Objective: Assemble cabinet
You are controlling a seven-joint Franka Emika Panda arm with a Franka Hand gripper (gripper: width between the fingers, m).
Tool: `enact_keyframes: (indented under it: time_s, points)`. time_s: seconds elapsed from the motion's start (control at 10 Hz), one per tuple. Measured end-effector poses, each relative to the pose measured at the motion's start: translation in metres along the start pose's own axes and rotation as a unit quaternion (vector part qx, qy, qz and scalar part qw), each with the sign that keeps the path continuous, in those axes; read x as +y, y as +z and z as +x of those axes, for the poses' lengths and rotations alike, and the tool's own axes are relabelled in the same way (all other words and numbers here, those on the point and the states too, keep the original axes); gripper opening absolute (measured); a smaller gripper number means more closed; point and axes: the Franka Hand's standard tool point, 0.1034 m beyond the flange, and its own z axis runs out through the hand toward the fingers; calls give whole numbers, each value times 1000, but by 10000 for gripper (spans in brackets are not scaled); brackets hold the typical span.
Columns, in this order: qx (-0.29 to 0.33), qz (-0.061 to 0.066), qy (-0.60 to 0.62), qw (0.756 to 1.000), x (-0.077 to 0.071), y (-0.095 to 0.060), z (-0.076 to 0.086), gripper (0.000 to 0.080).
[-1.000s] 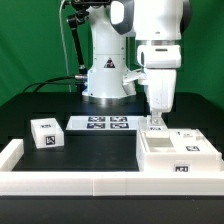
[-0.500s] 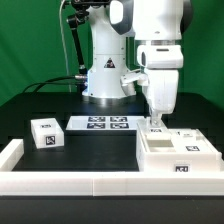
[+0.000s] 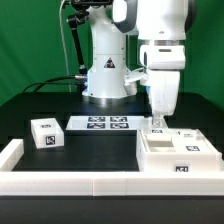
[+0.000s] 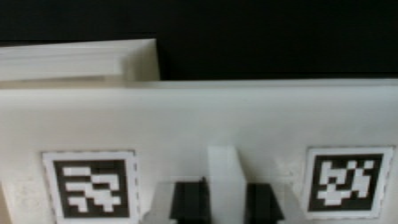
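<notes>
My gripper should keep holding the tagged panel and move it about 6 cm outward, along the cabinet, until it is inside. It stands at the cabinet's corner nearest my base, short of inside, and would drop if I opened now.
The cabinet is a large white box body with black-and-white tags, lying at the front on the exterior view's right. My gripper points straight down at its far left corner. In the wrist view the two dark fingers stand on either side of a narrow white upright part of the loose tagged panel they hold, close against it. A tagged white panel fills that view, with one tag on each side of the fingers. A second white panel edge lies behind it.
A small white tagged box sits on the exterior view's left. The marker board lies flat in front of the robot base. A low white border rail runs along the front and left edges.
The wrist and gripper have shifted very slightly toward the exterior view's right. The cabinet and the small box have not visibly moved.
</notes>
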Motion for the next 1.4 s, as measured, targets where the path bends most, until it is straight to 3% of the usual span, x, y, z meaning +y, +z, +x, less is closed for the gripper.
enact_keyframes:
  time_s: [0.3, 1.1, 1.4]
  points:
    - [-3, 4, 3, 1000, 11, 0, -1, 70]
    - [6, -14, -64, 998, 65, 0, 0, 71]
    - [7, -18, -61, 998, 74, -1, 1, 71]
